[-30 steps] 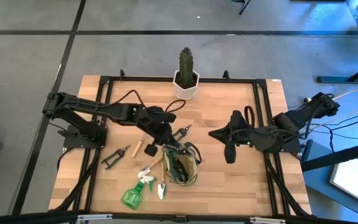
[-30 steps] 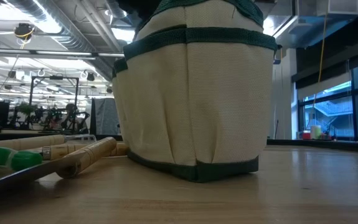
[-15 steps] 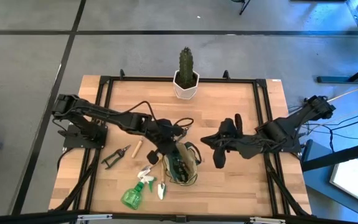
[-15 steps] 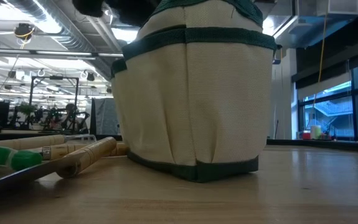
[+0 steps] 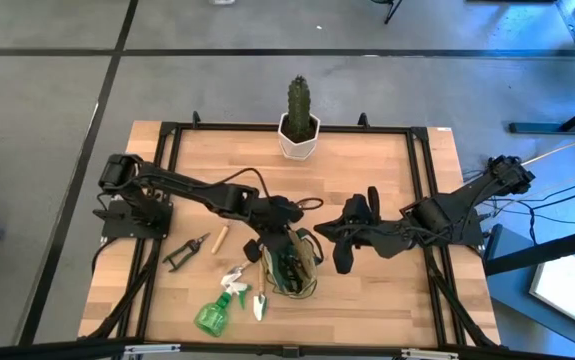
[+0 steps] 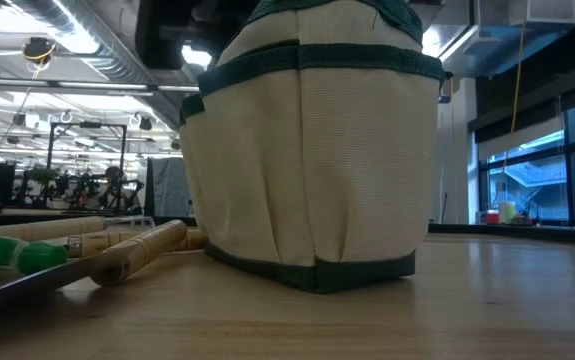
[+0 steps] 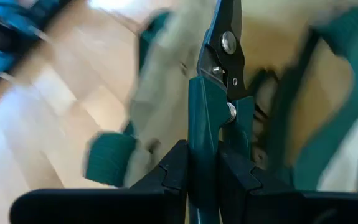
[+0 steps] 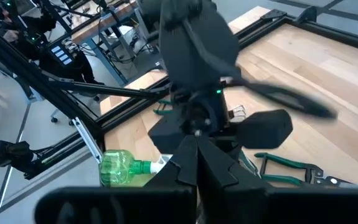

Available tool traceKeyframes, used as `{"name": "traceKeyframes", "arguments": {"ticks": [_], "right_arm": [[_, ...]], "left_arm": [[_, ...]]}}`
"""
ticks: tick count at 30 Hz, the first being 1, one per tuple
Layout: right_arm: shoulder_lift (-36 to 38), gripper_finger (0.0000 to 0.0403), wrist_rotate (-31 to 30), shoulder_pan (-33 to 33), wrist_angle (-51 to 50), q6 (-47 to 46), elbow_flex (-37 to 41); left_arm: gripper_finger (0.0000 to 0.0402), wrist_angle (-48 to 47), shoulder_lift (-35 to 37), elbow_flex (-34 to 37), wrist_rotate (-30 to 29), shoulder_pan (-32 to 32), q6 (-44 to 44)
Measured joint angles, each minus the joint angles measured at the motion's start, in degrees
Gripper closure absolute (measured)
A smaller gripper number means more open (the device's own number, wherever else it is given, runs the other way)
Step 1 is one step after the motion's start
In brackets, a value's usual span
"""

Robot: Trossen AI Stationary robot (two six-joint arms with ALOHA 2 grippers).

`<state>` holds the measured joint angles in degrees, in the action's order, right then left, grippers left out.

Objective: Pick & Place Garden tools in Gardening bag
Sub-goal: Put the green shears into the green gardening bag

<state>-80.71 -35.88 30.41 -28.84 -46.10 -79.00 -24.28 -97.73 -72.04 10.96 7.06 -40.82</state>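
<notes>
My left gripper should lower the shears before it lets go of them, because the shears' blades are above the gardening bag's opening (image 5: 295, 270) (image 7: 284, 43).
The gardening bag (image 5: 297, 270), tan with green trim, stands upright on the wooden table; it fills the low view (image 6: 317, 150). My left gripper (image 5: 282, 245) hangs over its open top, shut on pruning shears (image 7: 219, 56) whose blades point into the bag. My right gripper (image 5: 325, 232) is shut just right of the bag, with nothing seen between its fingers (image 8: 195, 149). Left of the bag lie a second pair of shears (image 5: 187, 250), a wooden handle (image 5: 220, 238), a white-and-wood tool (image 5: 237, 278) and the green spray bottle (image 5: 212, 316). My left gripper pinches the shears' teal handles (image 7: 202, 134) between its two fingers (image 7: 174, 171), just behind the pivot. The shears lie along the fingers, blades ahead. The fingers slant down from the table's left. The shears are lifted clear, tips over the bag's opening.
A green cactus in a white pot (image 5: 299, 122) stands at the table's far edge. Bare wood lies right of the bag and along the far side. A black frame (image 5: 422, 170) runs round the table top.
My left gripper has carried the shears toward the table's right and near edge and downward, from beside the bag to over its opening, rolling as it went. My right gripper has moved left toward the bag and sunk a little. The bag has stayed put.
</notes>
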Motion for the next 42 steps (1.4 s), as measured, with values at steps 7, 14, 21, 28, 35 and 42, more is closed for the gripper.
{"name": "traceKeyframes", "arguments": {"ticks": [7, 14, 21, 28, 35, 42], "right_arm": [[1.0, 0.0403, -4.0, 1.3, -0.6, 0.0, 0.0], [1.1, 0.0403, -5.0, 2.1, -0.8, 0.3, 0.0], [1.1, 0.0403, -8.0, 3.4, -1.0, 0.7, 0.0], [1.1, 0.0403, -8.4, 3.9, -0.7, 1.1, 0.0], [1.1, 0.0403, -8.0, 4.6, -0.7, 1.4, 0.0], [1.1, 0.0403, -9.0, 5.3, -0.5, 1.9, 0.0]], "left_arm": [[0.0357, -6.9, -1.3, -2.7, -1.2, 0.8, -3.5], [0.0357, -7.2, -1.7, -2.7, -0.5, 0.8, -4.0], [0.0357, -9.2, -4.8, -4.3, 1.5, 1.8, -4.0], [0.0357, -15.5, -9.5, -10.8, 2.5, 3.1, -2.6], [0.0357, -18.0, -10.4, -12.2, 5.3, 2.0, -1.3], [0.0357, -20.8, -10.4, -12.2, 4.8, 1.9, -2.7]]}}
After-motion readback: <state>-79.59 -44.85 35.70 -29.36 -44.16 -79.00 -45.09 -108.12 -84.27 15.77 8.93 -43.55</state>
